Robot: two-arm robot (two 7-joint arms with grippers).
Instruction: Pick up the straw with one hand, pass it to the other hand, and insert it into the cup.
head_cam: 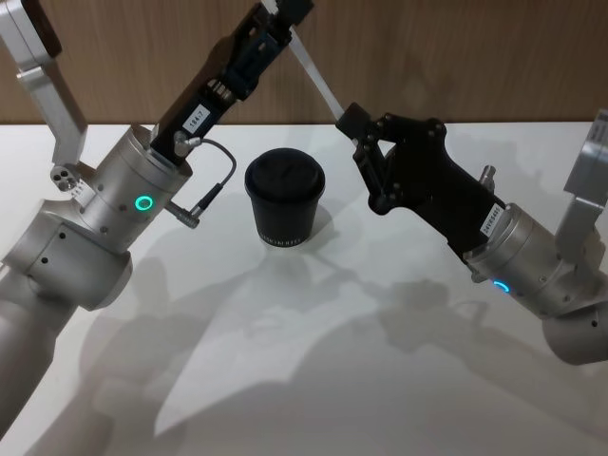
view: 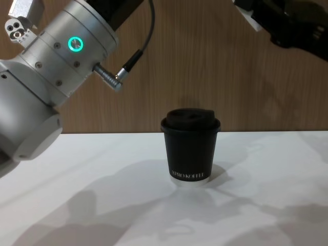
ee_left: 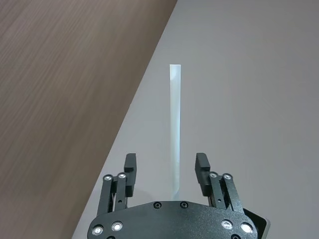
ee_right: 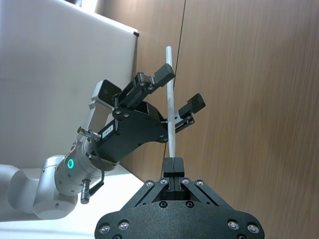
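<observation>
The robot's left gripper needs to take hold of the white straw [head_cam: 313, 71] by its loose upper part [head_cam: 287, 27], since the closed fingers of the right gripper cover the straw's lower end.
The white straw [head_cam: 313, 71] hangs tilted in the air above the table, behind the cup. My right gripper [head_cam: 350, 122] is shut on its lower end, seen up close in the right wrist view [ee_right: 173, 162]. My left gripper [head_cam: 285, 21] is raised at the straw's upper end and is open. Its fingers [ee_left: 130, 168] stand on either side of the straw [ee_left: 175, 124] without touching it, as the right wrist view also shows [ee_right: 180, 88]. The black lidded cup [head_cam: 285, 195] stands upright on the table between the two arms and below them [view: 190, 146].
The white table [head_cam: 313, 361] runs back to a wood-panelled wall [head_cam: 456, 57]. A cable loops from the left wrist [head_cam: 214, 176] close to the cup's left side. In the chest view the left arm [view: 66, 46] fills the upper left.
</observation>
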